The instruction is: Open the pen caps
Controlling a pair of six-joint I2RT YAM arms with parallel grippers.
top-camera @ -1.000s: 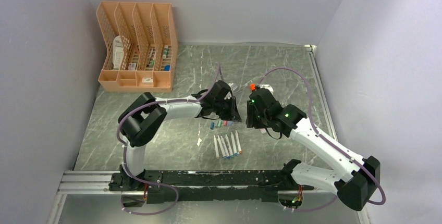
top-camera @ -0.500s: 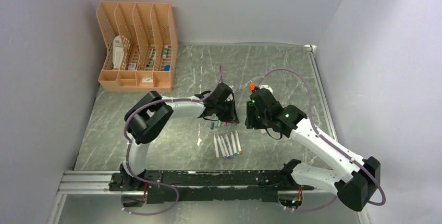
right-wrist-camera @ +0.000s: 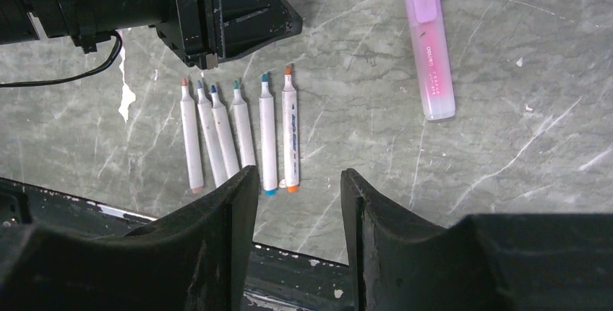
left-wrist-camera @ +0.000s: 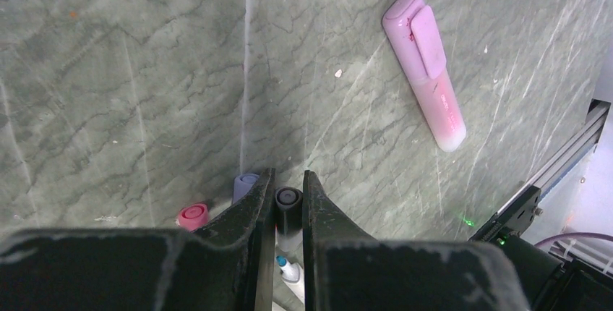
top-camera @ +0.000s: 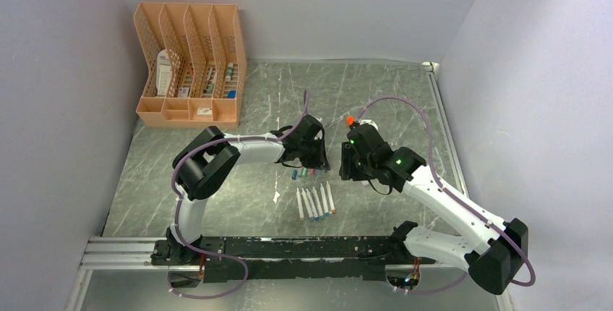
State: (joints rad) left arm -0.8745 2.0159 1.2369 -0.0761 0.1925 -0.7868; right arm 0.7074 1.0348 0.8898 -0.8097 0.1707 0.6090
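The grey pen cap is low above flat, empty marble beside the pale purple cap and would land there, so the left gripper needs to open.
My left gripper (left-wrist-camera: 289, 173) points down at the table, its jaws closed on a grey pen cap (left-wrist-camera: 288, 201). A pale purple cap (left-wrist-camera: 244, 183) and a pink cap (left-wrist-camera: 192, 215) stand just left of its fingers. In the top view the left gripper (top-camera: 316, 160) sits over the short row of loose caps (top-camera: 303, 173). Several uncapped white pens (right-wrist-camera: 238, 134) lie side by side below the caps, also in the top view (top-camera: 315, 201). My right gripper (right-wrist-camera: 298, 173) is open and empty, hovering right of the pens (top-camera: 349, 168). An orange cap (top-camera: 350, 120) shows behind the right wrist.
A capped pink highlighter (left-wrist-camera: 426, 72) lies on the marble table, right of the pens in the right wrist view (right-wrist-camera: 430, 50). An orange desk organizer (top-camera: 189, 65) stands at the back left. A small white scrap (top-camera: 276, 197) lies left of the pens.
The left arm's elbow has shifted right and its gripper has settled down onto the row of caps. The right arm has hardly moved.
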